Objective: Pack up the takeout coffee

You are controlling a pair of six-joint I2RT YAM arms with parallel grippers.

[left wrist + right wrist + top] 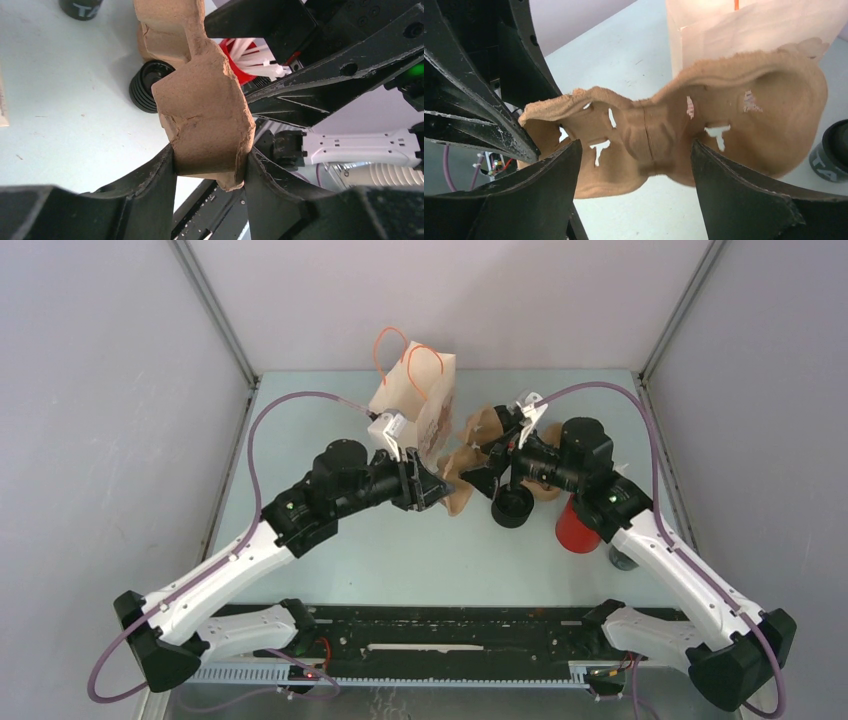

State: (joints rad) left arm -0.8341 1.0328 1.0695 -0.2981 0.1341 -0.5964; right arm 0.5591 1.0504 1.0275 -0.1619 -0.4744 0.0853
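My right gripper should close on the carrier now. The carrier's narrow middle is between its open fingers, so they would hold the carrier.
The takeout coffee (512, 508) is a dark lettered cup with a black lid, standing on the table just right of the far end of the brown pulp cup carrier (480, 428). In the left wrist view the black cup (145, 85) shows behind the carrier (205, 110). My left gripper (432, 487) is shut on the carrier's near-left end, and its jaws (210, 160) pinch a pulp lobe. My right gripper (490, 462) is open at the carrier's narrow middle. Its fingers (636, 150) stand wide apart in front of the carrier's (664, 135) middle without gripping it.
A paper bag (415, 400) with orange handles stands upright behind the carrier. A red cup (575, 525) of white sticks sits under my right forearm, with a dark lettered container (622, 558) beyond it. Grey walls enclose the table on three sides.
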